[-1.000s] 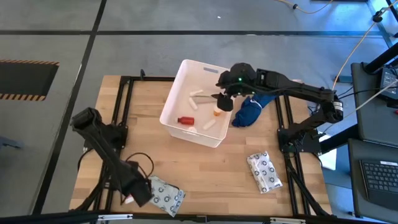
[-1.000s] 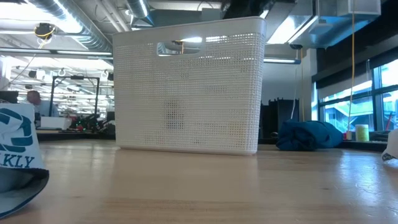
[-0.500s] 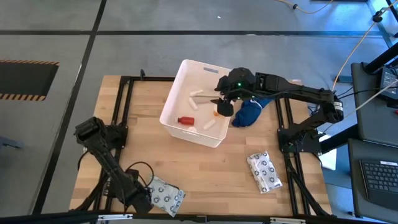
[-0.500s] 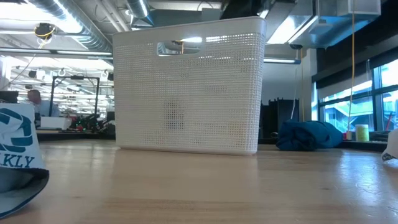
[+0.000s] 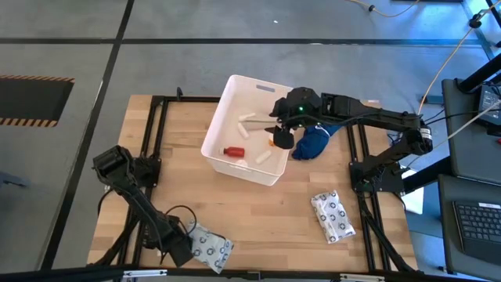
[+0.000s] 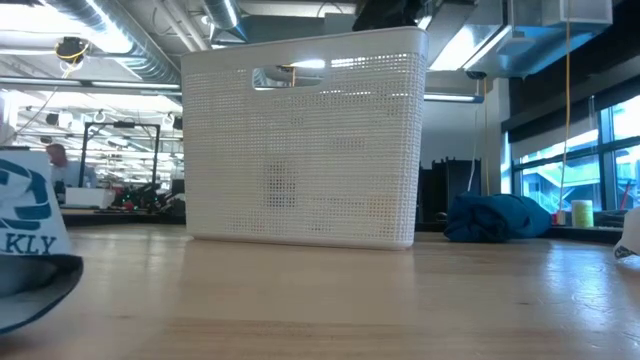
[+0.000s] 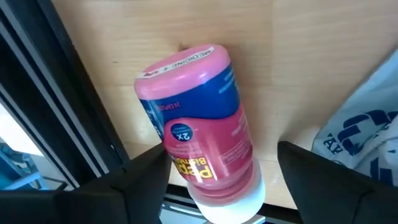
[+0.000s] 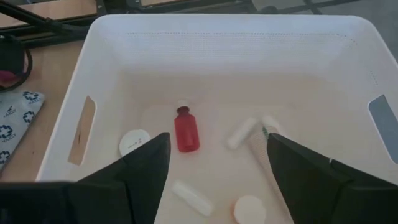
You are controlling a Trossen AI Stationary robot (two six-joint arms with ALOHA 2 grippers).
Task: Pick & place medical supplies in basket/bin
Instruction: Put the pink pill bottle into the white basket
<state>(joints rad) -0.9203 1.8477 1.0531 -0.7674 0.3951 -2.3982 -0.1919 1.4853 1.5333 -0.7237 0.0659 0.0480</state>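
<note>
My left gripper closes next, since my fingers reach down on either side of the pink bottle's label (image 7: 208, 143). Closing now would catch the bottle.
The white bin (image 5: 235, 88) (image 6: 300, 150) stands mid-table. In it lie a red vial (image 8: 185, 132), white tubes (image 8: 241, 132), a white round lid (image 8: 134, 142) and an orange vial (image 5: 274, 142). My right gripper (image 5: 280, 133) (image 8: 217, 140) hangs open and empty over the bin's right side. My left gripper (image 5: 176, 247) (image 7: 222, 162) is low at the near-left corner, open. Its fingers stand on either side of a pink bottle with a blue label (image 7: 202, 118), which lies on its side on the table. One dotted packet (image 5: 208, 247) lies beside it, another (image 5: 333, 215) at the near right.
A dark blue cloth bundle (image 5: 313, 141) (image 6: 495, 218) lies right of the bin, under my right arm. Black frame rails (image 5: 156, 141) run along the table's left and right sides. The dotted packet's printed edge (image 6: 25, 240) shows close up in the low view.
My left arm has swung its gripper a little toward the near edge and down beside the dotted packet. In the low view the packet's edge has shifted slightly. My right gripper has stayed over the bin, open.
</note>
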